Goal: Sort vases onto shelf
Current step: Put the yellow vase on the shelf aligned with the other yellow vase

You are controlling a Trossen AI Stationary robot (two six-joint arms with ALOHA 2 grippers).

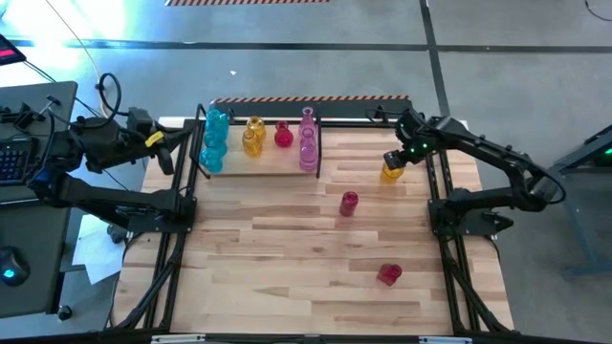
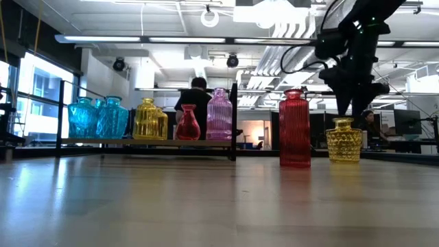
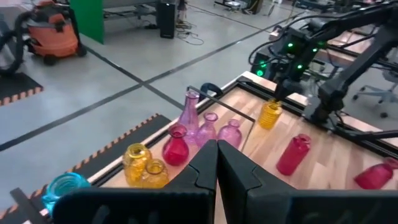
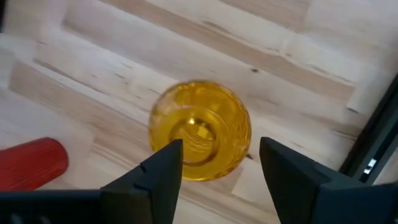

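The vase's opening point(image 4: 199, 130) lies beyond my right gripper's fingers, so it is too early to close on the yellow vase. The gripper lowers first.
A yellow bulbous vase point(image 1: 391, 173) stands on its base on the tabletop, right of the shelf. My right gripper point(image 1: 394, 161) hangs open just above it, pointing down. In the right wrist view its fingers stand on either side of the vase's mouth point(image 4: 199, 130) without touching. In the low view the gripper point(image 2: 351, 110) is just over the vase's rim point(image 2: 343, 125). The shelf point(image 1: 258, 164) holds cyan, yellow, red and pink vases on its plank. My left gripper point(image 3: 216, 158) is shut and holds nothing, and it waits off the shelf's left end point(image 1: 177, 148).
A tall red vase point(image 1: 349, 203) stands upright mid-table, left of and nearer than the yellow one. A second red vase point(image 1: 388, 274) sits near the table's near edge. The right arm's black frame rail point(image 1: 432, 182) runs close beside the yellow vase. A person shows in the room behind point(image 2: 195, 96).
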